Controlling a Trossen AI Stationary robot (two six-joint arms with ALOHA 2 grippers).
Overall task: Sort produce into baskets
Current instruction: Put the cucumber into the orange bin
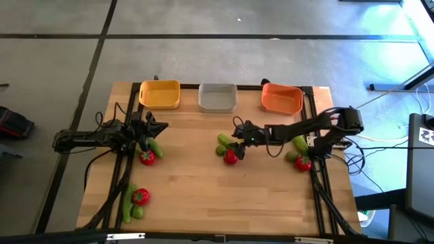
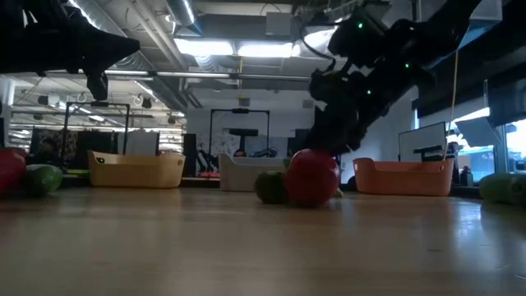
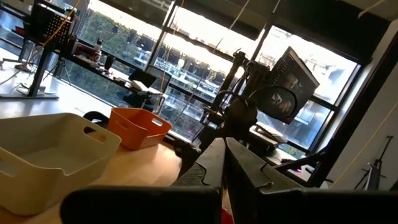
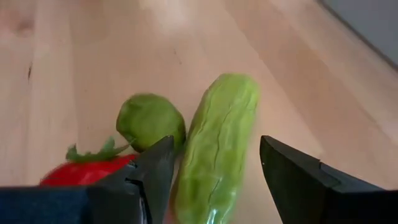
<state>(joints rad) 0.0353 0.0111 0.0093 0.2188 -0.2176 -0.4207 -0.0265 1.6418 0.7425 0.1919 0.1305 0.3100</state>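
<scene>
Next, my right gripper picks up the green cucumber [image 4: 215,152] by the end nearest my right arm's base to sort it into the orange basket.
My right gripper [image 1: 237,140] is open at the table's middle, low over a group of produce. In the right wrist view its fingers [image 4: 155,174] stand on either side of a green cucumber [image 4: 217,149], with a lime [image 4: 149,121] and a red tomato [image 4: 87,171] beside it. I cannot tell whether a finger touches the cucumber. My left gripper [image 1: 150,129] is shut and empty [image 3: 224,158], held above a cucumber [image 1: 154,146] and a tomato [image 1: 147,157] at the left. The yellow [image 1: 160,93], grey [image 1: 218,96] and orange [image 1: 282,98] baskets stand along the far edge.
More produce lies at the right edge: a cucumber [image 1: 298,143], a lime [image 1: 291,156] and a tomato [image 1: 303,163]. Near the front left lie a cucumber [image 1: 127,200], a tomato [image 1: 140,196] and a lime [image 1: 137,212]. Bare wood lies between the groups.
</scene>
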